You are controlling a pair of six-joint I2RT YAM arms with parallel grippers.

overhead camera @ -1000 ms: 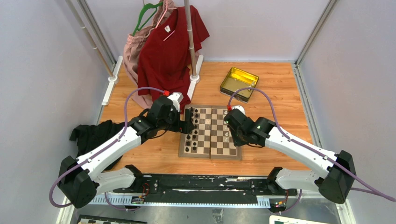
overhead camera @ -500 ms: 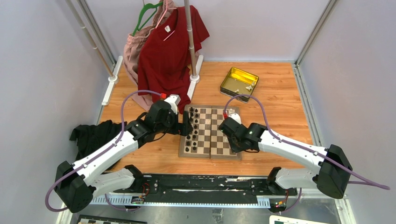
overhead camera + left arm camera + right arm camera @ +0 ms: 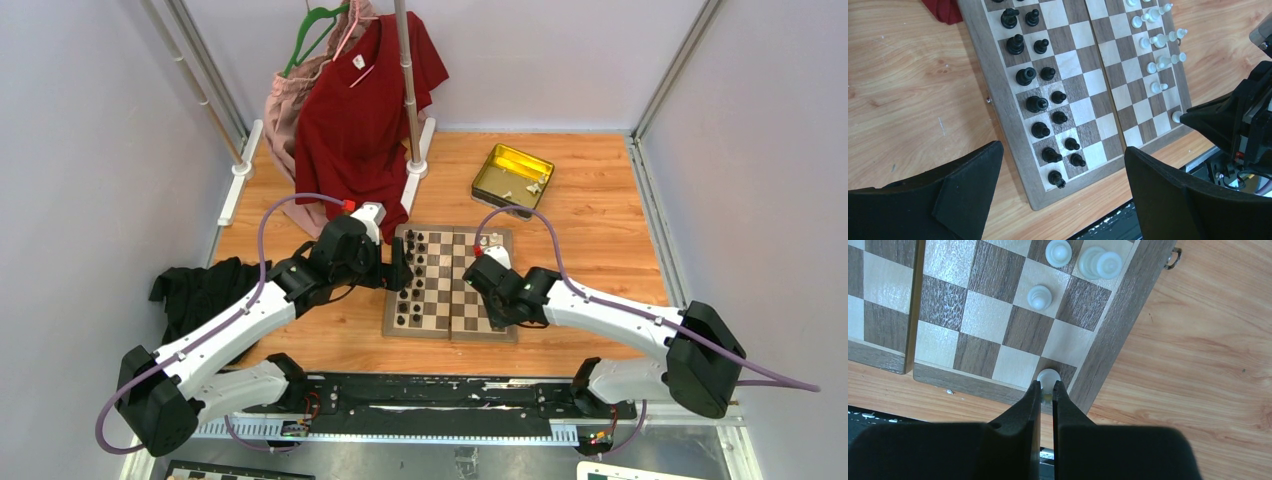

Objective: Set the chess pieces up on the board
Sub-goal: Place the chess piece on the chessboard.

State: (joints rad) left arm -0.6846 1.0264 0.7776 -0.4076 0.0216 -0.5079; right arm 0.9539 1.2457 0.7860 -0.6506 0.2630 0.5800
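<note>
The white chess piece's base is in the flat corner square, so the piece would stand there. My right gripper should open.
The wooden board (image 3: 455, 300) lies in the middle of the table, also shown in the left wrist view (image 3: 1083, 75) and the right wrist view (image 3: 983, 315). My right gripper (image 3: 1047, 385) is shut on a white rook (image 3: 1049, 376) over the board's near right corner square; the left wrist view shows that piece (image 3: 1176, 116) there too. Other white chess pieces (image 3: 1158, 40) stand along the right side, three of them close by (image 3: 1040, 296). My left gripper (image 3: 1062, 150) hangs open and empty above the board's left edge, over the black pieces (image 3: 1038, 104).
A gold tin (image 3: 512, 177) with a few white pieces in it sits behind the board on the right. A red shirt (image 3: 360, 110) and a pink garment hang on a rack at the back left. Black cloth (image 3: 200, 290) lies at the left.
My right arm has swung from the board's right side toward its near right corner, carrying the white piece. The left arm shifted slightly early on, then stayed still.
</note>
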